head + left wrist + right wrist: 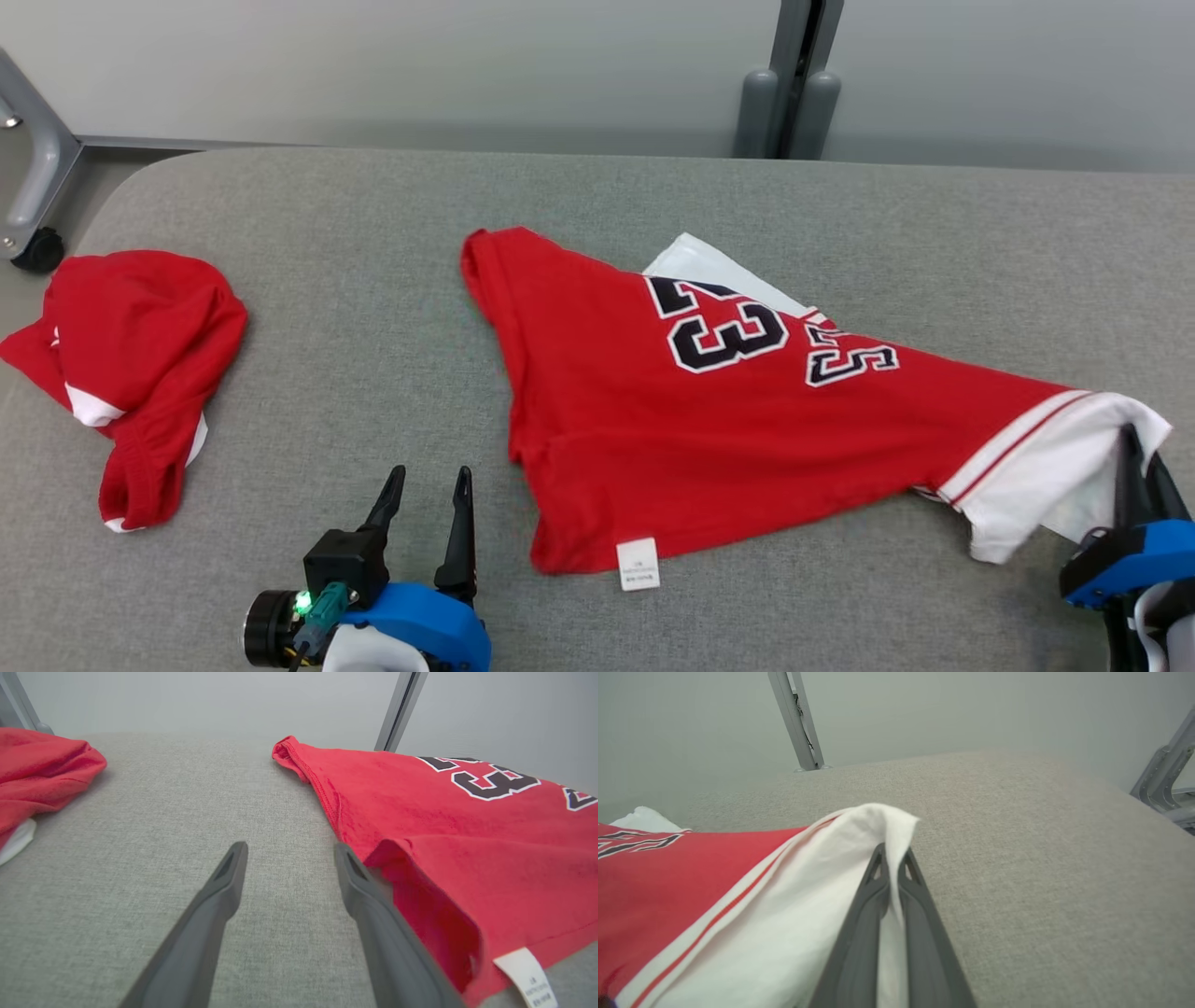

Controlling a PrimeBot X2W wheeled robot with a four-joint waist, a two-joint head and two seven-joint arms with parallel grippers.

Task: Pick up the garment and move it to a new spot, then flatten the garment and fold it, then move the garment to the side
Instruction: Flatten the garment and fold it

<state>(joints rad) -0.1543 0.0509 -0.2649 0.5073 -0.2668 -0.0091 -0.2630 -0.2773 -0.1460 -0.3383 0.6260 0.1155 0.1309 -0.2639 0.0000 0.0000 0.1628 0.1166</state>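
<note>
My left gripper grabs the jersey's hem corner near the label next, where the hem's open edge (533,476) (429,882) stands up while the jersey's body lies flat.
The garment (709,411) is a red jersey with a dark "23" and white sleeve trim, lying spread on the grey padded table (373,215). My right gripper (1141,448) at the lower right is shut on the jersey's white sleeve, and the right wrist view has white cloth (794,933) pinched between my right gripper's (892,851) two dark fingers. My left gripper (429,485) stands open at the lower middle, just left of the jersey's hem and label (638,564). In the left wrist view the open left gripper (287,851) has its right finger overlapping the red hem (420,891).
A second red garment (131,364) lies crumpled at the table's left edge, also in the left wrist view (37,774). A grey post (789,84) rises behind the table, and a metal frame with a caster (37,247) stands at the far left.
</note>
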